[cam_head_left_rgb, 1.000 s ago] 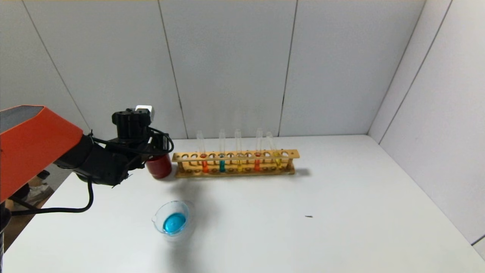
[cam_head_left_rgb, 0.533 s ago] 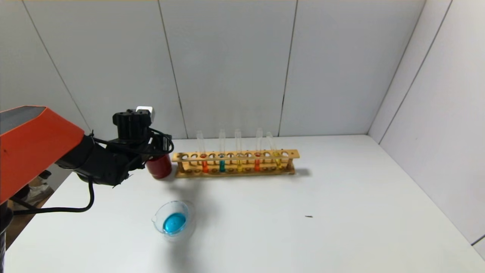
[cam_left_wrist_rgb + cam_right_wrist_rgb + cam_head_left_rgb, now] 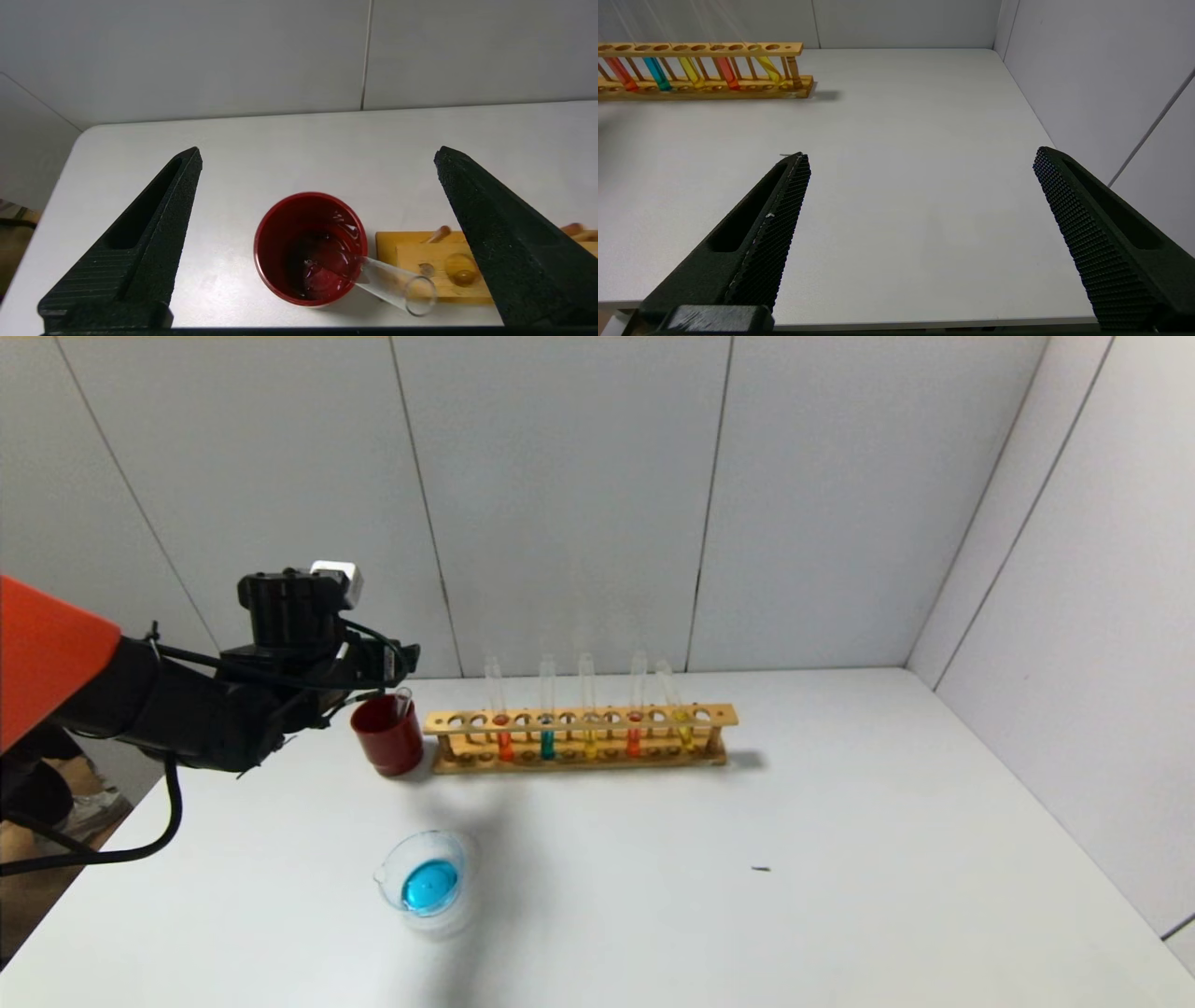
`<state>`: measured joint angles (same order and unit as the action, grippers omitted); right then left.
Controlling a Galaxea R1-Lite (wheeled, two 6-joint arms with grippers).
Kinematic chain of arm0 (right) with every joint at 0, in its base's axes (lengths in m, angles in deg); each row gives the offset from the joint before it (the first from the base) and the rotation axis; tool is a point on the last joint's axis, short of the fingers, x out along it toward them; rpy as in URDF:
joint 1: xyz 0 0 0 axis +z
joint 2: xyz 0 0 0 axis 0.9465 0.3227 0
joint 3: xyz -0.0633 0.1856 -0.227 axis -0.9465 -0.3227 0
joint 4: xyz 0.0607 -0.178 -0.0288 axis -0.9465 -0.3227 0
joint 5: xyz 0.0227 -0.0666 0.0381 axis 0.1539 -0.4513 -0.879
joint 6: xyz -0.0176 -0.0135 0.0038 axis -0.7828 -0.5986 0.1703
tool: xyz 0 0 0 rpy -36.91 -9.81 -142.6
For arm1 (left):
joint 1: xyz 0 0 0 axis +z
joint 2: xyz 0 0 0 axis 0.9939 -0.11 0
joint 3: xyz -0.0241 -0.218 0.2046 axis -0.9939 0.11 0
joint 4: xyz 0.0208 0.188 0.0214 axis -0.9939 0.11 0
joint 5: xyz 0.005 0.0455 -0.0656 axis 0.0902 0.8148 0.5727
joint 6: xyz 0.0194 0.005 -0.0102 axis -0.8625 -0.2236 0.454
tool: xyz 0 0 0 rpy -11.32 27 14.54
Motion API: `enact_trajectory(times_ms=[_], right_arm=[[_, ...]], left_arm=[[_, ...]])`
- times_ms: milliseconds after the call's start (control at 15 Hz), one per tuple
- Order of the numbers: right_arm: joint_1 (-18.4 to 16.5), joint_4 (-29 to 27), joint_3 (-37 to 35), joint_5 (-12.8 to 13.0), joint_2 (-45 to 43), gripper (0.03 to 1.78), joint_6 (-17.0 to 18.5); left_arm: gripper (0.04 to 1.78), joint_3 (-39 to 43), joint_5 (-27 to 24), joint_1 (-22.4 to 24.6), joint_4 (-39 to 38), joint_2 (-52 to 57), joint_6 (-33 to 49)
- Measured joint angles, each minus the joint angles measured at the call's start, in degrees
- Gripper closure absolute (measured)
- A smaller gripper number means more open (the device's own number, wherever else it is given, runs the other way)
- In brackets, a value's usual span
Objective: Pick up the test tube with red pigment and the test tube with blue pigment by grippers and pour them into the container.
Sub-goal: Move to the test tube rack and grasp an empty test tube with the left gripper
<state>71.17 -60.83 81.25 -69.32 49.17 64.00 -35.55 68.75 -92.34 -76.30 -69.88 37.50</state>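
Observation:
My left gripper should next hold the test tube by its clear upper end point(image 3: 495, 681) to pour it. The wooden rack surrounds the tube's lower half.
My left gripper point(image 3: 392, 672) is open and empty, just above and left of a dark red cup point(image 3: 387, 739); in the left wrist view the gripper point(image 3: 317, 151) has its jaws wide apart over the cup point(image 3: 308, 249). An empty clear tube point(image 3: 397, 284) leans in that cup. The container point(image 3: 425, 880), a low glass dish, holds bright blue liquid near the table's front left. Two tubes with orange-red liquid point(image 3: 504, 737) point(image 3: 634, 733) stand in the wooden rack point(image 3: 579, 719). One tube with bright blue liquid shows. My right gripper point(image 3: 920, 156) is open, empty, over bare table.
The rack also holds two yellow tubes point(image 3: 589, 737) point(image 3: 684, 728). It stands near the back wall, right of the cup. A small dark speck point(image 3: 761, 869) lies on the white table. Walls close the back and right.
My left arm has risen. The cup's rim and the empty tube in it now show.

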Motion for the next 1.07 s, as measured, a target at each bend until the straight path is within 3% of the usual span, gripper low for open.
enact_trajectory(times_ms=[333, 667, 1067], right_arm=[[0.00, 0.00, 0.00, 0.00, 0.00, 0.06, 0.00], [0.00, 0.00, 0.00, 0.00, 0.00, 0.06, 0.00], [0.00, 0.00, 0.00, 0.00, 0.00, 0.06, 0.02]], left_arm=[[0.07, 4.89, -1.51, -2.91, 1.38, 11.54, -3.25], [0.07, 18.03, -2.38, -11.61, 1.12, 22.14, -3.19], [0.07, 22.77, -1.82, -18.30, 0.11, 20.24, 5.50]])
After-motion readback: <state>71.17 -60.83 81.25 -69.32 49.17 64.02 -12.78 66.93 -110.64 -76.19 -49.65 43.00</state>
